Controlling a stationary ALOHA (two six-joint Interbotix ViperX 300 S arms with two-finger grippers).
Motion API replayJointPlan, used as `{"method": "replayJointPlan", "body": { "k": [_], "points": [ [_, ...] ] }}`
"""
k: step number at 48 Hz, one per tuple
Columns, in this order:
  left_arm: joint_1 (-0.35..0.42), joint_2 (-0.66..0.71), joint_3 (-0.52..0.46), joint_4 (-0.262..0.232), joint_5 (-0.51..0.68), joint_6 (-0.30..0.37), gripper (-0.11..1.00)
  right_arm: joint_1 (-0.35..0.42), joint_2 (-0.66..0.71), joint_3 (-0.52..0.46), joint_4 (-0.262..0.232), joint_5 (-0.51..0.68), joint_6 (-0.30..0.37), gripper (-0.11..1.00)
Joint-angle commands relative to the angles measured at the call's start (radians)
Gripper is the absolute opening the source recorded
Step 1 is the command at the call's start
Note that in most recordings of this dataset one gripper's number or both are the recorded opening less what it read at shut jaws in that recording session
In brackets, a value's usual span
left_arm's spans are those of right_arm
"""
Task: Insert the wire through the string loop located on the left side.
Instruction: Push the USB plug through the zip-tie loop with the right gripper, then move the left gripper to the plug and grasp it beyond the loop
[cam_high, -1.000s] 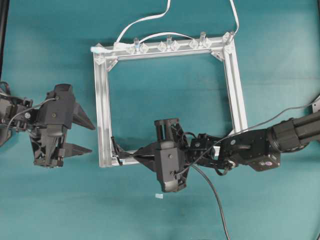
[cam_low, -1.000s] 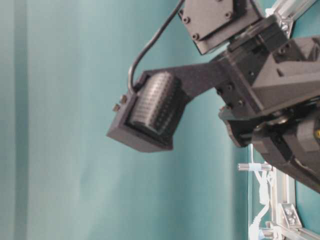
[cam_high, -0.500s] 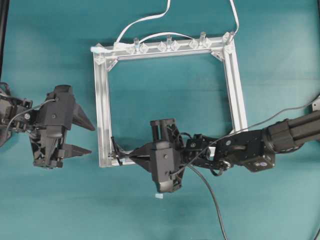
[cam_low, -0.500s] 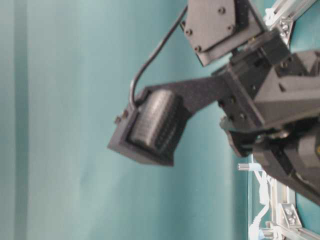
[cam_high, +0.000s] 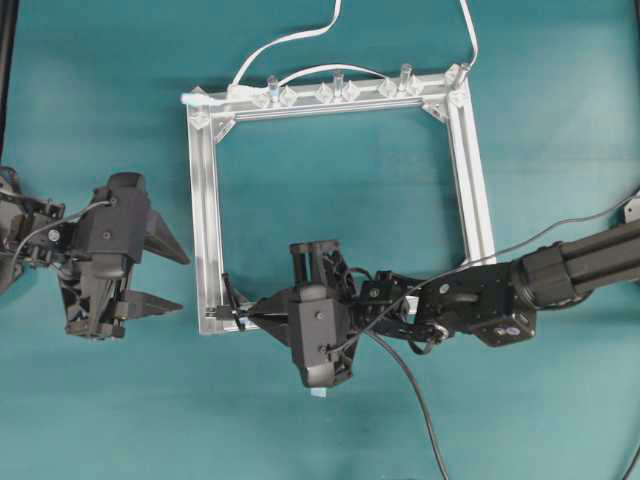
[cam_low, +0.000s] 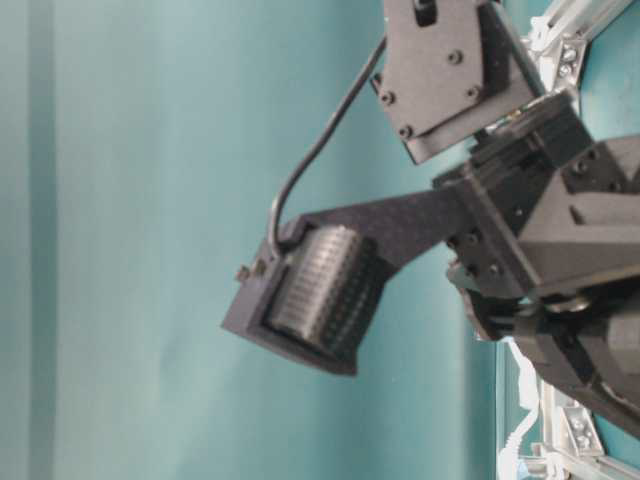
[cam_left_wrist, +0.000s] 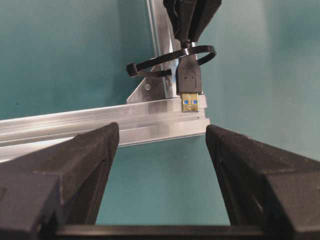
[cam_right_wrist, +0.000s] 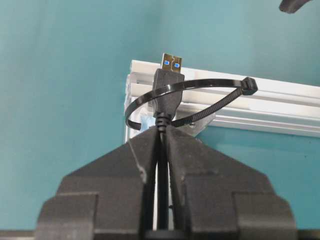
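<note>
The left gripper grabs the black plug by its housing behind the gold tip (cam_high: 225, 312) next, since the loop and my right gripper crowd the cable.
The wire (cam_right_wrist: 167, 82) is a thin black cable ending in a USB plug with a gold tip. My right gripper (cam_right_wrist: 162, 132) is shut on the cable just behind the plug. The string loop (cam_right_wrist: 200, 83) is a thin black band with a light blue tag (cam_right_wrist: 146, 122) at its base, at the frame's lower left corner (cam_high: 225, 312). The plug (cam_left_wrist: 189, 80) sits inside the loop (cam_left_wrist: 150, 62), its tip over the frame rail. My left gripper (cam_high: 183, 280) stands open just left of that corner, with nothing between its fingers (cam_left_wrist: 90, 150).
The square aluminium frame (cam_high: 205, 200) lies flat on the teal table. Clear clips (cam_high: 335, 90) and white cables (cam_high: 290, 40) run along its top rail. The wire's slack (cam_high: 420, 400) trails toward the bottom edge. A small white scrap (cam_high: 317, 392) lies below my right gripper.
My right gripper has moved left with the wire, carrying the plug into the loop and over the frame's left rail. The left gripper has stayed put and open.
</note>
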Motion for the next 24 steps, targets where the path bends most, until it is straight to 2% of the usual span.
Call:
{"method": "replayJointPlan", "body": {
  "k": [1,14,24],
  "points": [
    [-0.006,-0.003,-0.023,0.003,-0.006,-0.006,0.74,-0.002,-0.018,-0.023,-0.003,0.003,-0.002,0.04],
    [-0.025,0.011,-0.037,0.002,-0.008,-0.008,0.74,-0.003,-0.017,-0.025,-0.003,0.006,-0.002,0.04],
    [-0.063,0.087,-0.075,0.002,-0.023,-0.009,0.74,-0.003,-0.017,-0.025,-0.003,0.006,-0.002,0.04]
  ]
}}
